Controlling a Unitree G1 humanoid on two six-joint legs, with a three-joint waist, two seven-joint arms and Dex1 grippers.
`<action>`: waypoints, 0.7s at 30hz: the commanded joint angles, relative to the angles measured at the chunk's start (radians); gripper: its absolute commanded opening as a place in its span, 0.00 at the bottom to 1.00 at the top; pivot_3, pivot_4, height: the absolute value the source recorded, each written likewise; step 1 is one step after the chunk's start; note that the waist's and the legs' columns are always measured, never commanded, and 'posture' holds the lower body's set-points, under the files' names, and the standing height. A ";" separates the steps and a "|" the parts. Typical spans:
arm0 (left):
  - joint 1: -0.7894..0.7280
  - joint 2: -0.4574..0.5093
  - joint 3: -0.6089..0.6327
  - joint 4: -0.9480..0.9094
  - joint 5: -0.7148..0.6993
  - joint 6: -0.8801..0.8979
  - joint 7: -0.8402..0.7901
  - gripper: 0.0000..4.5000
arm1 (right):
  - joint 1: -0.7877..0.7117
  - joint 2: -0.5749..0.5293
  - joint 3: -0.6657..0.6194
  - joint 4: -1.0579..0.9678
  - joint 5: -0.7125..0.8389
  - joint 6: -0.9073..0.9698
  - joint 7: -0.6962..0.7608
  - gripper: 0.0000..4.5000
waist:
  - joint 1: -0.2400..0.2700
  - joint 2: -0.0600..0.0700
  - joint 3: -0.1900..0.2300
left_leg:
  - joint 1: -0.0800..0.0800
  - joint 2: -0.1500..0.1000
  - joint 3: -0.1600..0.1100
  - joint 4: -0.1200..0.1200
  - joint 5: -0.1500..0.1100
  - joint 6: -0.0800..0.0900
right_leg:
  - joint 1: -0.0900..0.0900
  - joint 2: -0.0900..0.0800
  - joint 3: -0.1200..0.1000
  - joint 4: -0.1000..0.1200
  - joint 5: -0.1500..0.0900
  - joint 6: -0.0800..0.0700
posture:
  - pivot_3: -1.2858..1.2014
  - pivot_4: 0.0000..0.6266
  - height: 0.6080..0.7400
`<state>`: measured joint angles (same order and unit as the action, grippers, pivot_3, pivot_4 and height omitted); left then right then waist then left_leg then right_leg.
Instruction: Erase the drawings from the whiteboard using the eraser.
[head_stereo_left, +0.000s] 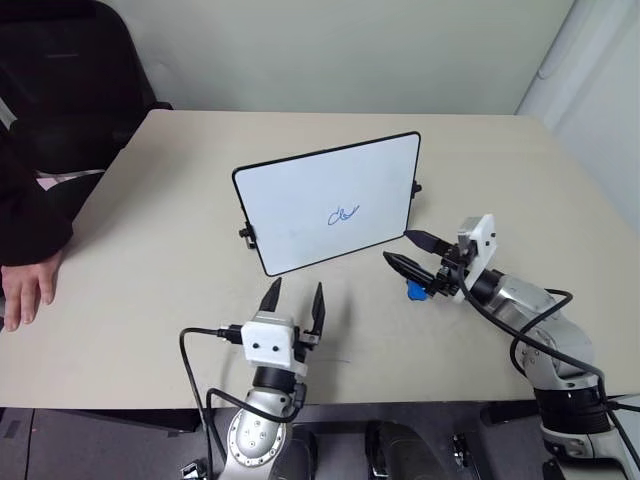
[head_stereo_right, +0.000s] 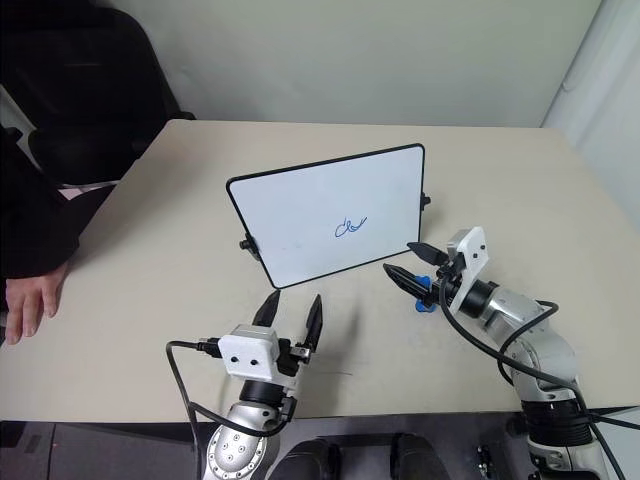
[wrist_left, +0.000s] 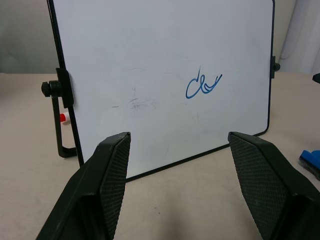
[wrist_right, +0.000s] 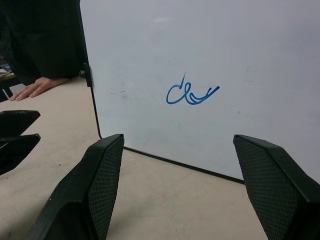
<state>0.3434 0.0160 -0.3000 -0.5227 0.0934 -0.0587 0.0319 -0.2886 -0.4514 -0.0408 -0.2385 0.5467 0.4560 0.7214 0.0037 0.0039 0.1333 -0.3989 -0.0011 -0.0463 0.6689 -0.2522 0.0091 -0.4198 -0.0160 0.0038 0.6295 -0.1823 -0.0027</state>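
My right gripper comes down before closing on the blue eraser (head_stereo_left: 416, 292), since empty table shows between its fingers, above the eraser.
The whiteboard (head_stereo_left: 330, 200) stands propped at a tilt in the middle of the table, its face towards me. The drawings (head_stereo_left: 343, 214) are one small blue squiggle right of the board's centre, seen close up in the right wrist view (wrist_right: 191, 95). The eraser (head_stereo_left: 413, 290), a small blue block, lies on the table near the board's lower right corner. My right gripper (head_stereo_left: 397, 246) hovers open and empty just above the eraser, pointing at the board. In front of the board's lower left part, my left gripper (head_stereo_left: 297, 297) is open with nothing between its fingers.
A person's hand (head_stereo_left: 28, 290) rests on the table's left edge, with a black chair (head_stereo_left: 70, 70) behind it. A small red thing (wrist_left: 63, 117) lies behind the board's left clip. Bare tabletop (head_stereo_left: 150, 220) surrounds the board.
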 joint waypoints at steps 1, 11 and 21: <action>0.002 -0.008 -0.016 -0.039 0.003 -0.004 -0.004 0.75 | -0.008 0.001 -0.016 -0.032 0.008 -0.003 -0.008 0.82 | 0.000 0.000 0.000 | 0.000 0.000 0.000 0.000 0.000 0.000 | 0.000 0.000 0.000 0.000 0.000 0.000 | 0.52 0.24 1.00; 0.024 -0.012 -0.043 -0.068 0.029 0.006 -0.004 0.75 | -0.012 -0.005 -0.040 -0.048 0.016 0.099 -0.083 0.82 | 0.000 0.000 0.000 | 0.000 0.000 0.000 0.000 0.000 0.000 | 0.000 0.000 0.000 0.000 0.000 0.000 | 0.52 0.24 1.00; 0.016 -0.013 -0.060 -0.066 0.024 0.021 -0.019 0.76 | -0.073 -0.130 -0.026 -0.104 0.008 0.461 -0.219 0.99 | 0.001 0.000 0.000 | 0.000 0.000 0.000 0.000 0.000 0.000 | 0.000 0.000 0.000 0.000 -0.001 0.001 | 0.52 0.24 1.00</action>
<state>0.3595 0.0178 -0.3113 -0.5454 0.1159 -0.0289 0.0219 -0.3265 -0.5740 -0.0488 -0.2932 0.5276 0.8311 0.5392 0.0043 0.0038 0.1333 -0.3989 -0.0011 -0.0460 0.6688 -0.2521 0.0089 -0.4195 -0.0160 0.0039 0.6292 -0.1837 0.0001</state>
